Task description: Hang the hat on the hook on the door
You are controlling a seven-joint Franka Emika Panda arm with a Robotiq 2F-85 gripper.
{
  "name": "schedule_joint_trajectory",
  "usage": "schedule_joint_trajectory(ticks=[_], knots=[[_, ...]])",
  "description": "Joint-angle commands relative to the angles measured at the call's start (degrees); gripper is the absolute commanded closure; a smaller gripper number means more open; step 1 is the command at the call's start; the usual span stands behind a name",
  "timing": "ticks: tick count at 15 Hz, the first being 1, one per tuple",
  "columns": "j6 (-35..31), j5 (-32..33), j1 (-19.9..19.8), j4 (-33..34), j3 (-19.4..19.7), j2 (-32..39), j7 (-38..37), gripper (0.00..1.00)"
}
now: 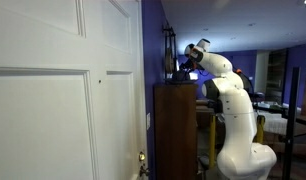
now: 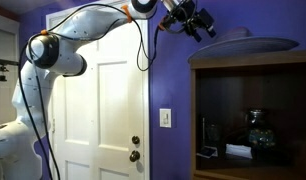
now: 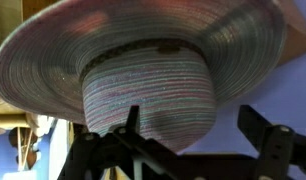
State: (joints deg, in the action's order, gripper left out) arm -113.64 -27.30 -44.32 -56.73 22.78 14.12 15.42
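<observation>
Next, my gripper reaches the hat point(image 3: 143, 70) and pinches the outside of its top, leaving the hat's brim and hollow bottom free to hang over the door's hook.
The hat point(image 3: 143, 70) is a wide-brimmed woven hat with fine multicoloured stripes, and it fills the wrist view. In an exterior view it lies as a grey disc point(image 2: 255, 42) on top of the brown cabinet. My gripper point(image 3: 196, 135) is open, with one finger in front of the hat's crown and the other beside it. It holds nothing. It hovers at the cabinet's top edge in both exterior views point(image 2: 198, 22) point(image 1: 181, 68). The hook point(image 1: 100, 80) is a tiny dark dot on the white panelled door point(image 1: 53, 120), well away from my gripper.
The tall brown cabinet point(image 1: 175, 130) stands beside the door against a purple wall. Its open shelf point(image 2: 253, 110) holds a glass jar point(image 2: 255, 125). The door has a brass fitting point(image 1: 143, 158) and a dark knob point(image 2: 135, 141). A light switch point(image 2: 165, 117) is on the wall.
</observation>
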Motion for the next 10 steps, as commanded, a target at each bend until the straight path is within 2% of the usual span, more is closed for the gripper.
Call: schedule_joint_trajectory(ticks=[1, 5, 10], knots=[[-8.86, 0.49, 0.53, 0.78, 0.28, 3.08, -1.37, 0.0], [-13.63, 0.66, 1.24, 0.63, -0.06, 5.62, -1.28, 0.0], [-14.37, 1.35, 2.59, 0.75, -0.24, 7.04, -0.73, 0.0]])
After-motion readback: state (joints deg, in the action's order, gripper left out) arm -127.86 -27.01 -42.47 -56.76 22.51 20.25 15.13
